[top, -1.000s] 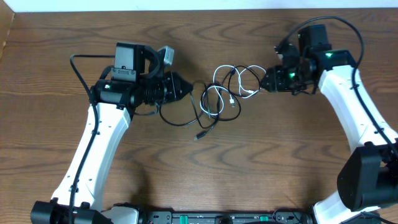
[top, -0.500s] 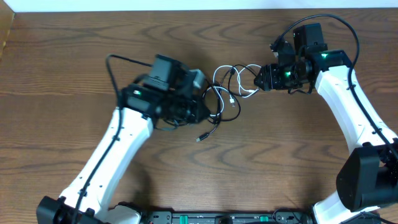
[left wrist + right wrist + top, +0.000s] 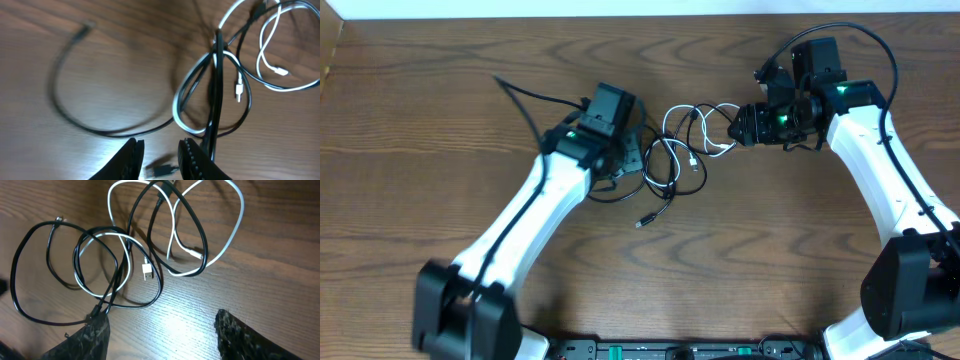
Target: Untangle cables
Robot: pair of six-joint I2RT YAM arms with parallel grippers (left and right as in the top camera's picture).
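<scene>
The black cable point(image 3: 658, 208) should be grabbed next by the robot's left gripper, at its doubled parts beside the white cable's loop. Loops then stay free to untangle.
The white cable point(image 3: 722, 150) and the black cable point(image 3: 658, 208) lie interlaced in loops at the table's middle. My left gripper point(image 3: 632, 165) hangs over the black cable's left loop. In the left wrist view its jaws point(image 3: 162, 157) stand a little apart, with a black plug point(image 3: 162, 171) on the wood between them and nothing pinched. The black cable point(image 3: 100, 131) curves ahead, and the white cable point(image 3: 258, 60) lies at the right. My right gripper point(image 3: 735, 125) is open at the white loop's right edge. Bare wood lies between its fingers point(image 3: 161, 320), and the black cable point(image 3: 13, 275) and white cable point(image 3: 242, 210) lie beyond.
Both arms reach in from the near edge, the left arm point(image 3: 520, 230) slanting across the left half of the table and the right arm point(image 3: 890, 170) along the right side. A thick black arm wire point(image 3: 535, 97) trails behind the left wrist.
The left arm swung right and turned onto the black cable's left loop, and its jaws parted a little. The right gripper edged toward the white loop and opened wider.
</scene>
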